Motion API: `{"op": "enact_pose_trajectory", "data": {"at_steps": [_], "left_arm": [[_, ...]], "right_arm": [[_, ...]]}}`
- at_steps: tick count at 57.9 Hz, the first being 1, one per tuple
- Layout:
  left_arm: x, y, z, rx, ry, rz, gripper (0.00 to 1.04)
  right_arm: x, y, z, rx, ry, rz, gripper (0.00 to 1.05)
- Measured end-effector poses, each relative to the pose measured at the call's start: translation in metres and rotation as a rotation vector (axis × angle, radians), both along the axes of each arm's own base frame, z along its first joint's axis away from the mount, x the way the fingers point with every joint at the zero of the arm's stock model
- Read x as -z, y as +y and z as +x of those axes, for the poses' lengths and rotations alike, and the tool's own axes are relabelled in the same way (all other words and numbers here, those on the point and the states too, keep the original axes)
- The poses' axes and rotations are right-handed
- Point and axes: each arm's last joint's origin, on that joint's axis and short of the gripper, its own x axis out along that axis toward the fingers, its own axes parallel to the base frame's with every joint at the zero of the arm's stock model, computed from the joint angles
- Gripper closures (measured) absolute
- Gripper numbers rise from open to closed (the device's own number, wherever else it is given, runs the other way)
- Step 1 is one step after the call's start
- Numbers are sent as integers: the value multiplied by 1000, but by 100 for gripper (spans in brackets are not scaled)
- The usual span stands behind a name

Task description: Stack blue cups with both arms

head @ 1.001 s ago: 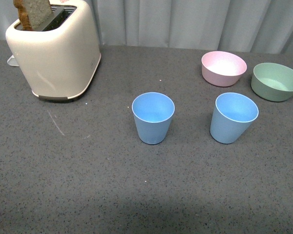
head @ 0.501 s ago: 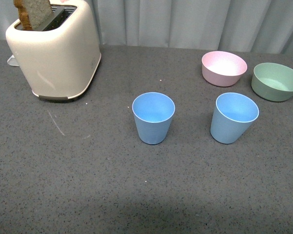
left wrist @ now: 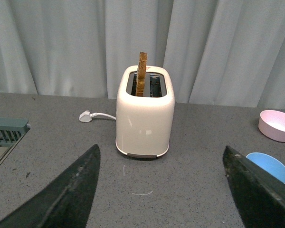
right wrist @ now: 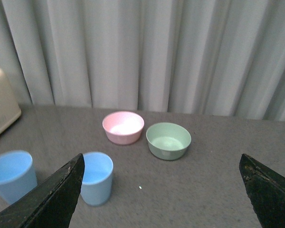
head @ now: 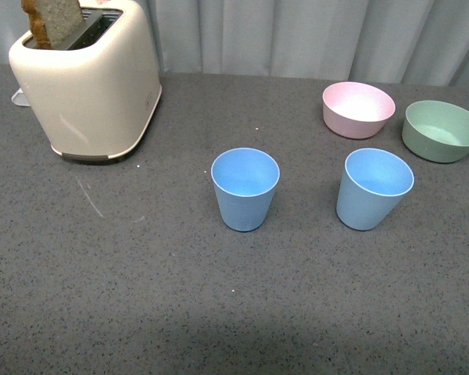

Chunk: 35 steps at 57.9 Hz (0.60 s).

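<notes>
The blue cup is to be stacked into the other light blue cup (right wrist: 12,175), so the robot's right gripper needs to grab the blue cup by its rim (right wrist: 98,154) next.
Two light blue cups stand upright and apart on the grey table: one in the middle (head: 245,188), one to its right (head: 374,188). Neither arm shows in the front view. My left gripper (left wrist: 161,190) is open and empty above the table, facing the toaster; one blue cup's rim (left wrist: 269,165) shows beside one finger. My right gripper (right wrist: 161,190) is open and empty above the table. In its view the right cup (right wrist: 96,177) stands beside one finger and the other cup (right wrist: 12,175) is further out.
A cream toaster (head: 90,82) with a slice of bread stands at the back left, its white plug (left wrist: 87,116) on the table. A pink bowl (head: 358,108) and a green bowl (head: 442,130) sit at the back right. A grey curtain hangs behind.
</notes>
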Motion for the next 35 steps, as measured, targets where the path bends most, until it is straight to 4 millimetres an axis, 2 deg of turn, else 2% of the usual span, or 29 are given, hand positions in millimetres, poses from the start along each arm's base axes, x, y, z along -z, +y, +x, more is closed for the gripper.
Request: {"op": "enact_pose_trajectory", "data": {"at_steps": [4,7,11,21,26,35], "left_arm": [[0,0,0,0,0,0,5],[0,0,0,0,0,2,7],[0,0,0,0,0,2,7],[0,0,0,0,0,2,7],[0,0,0,0,0,2,7],[0,0,0,0,0,2,7]], "right_arm": [[4,-1,5,-10,62,-144,10],[4,-2,14,-13,125,-214,10],[0,-3,29,-14,176,-225,10],[-7,-4,79,-25,306,-140,10],[3,-2,113,-28,454,-49,10],[23,6,160,-37,637,48,10]]}}
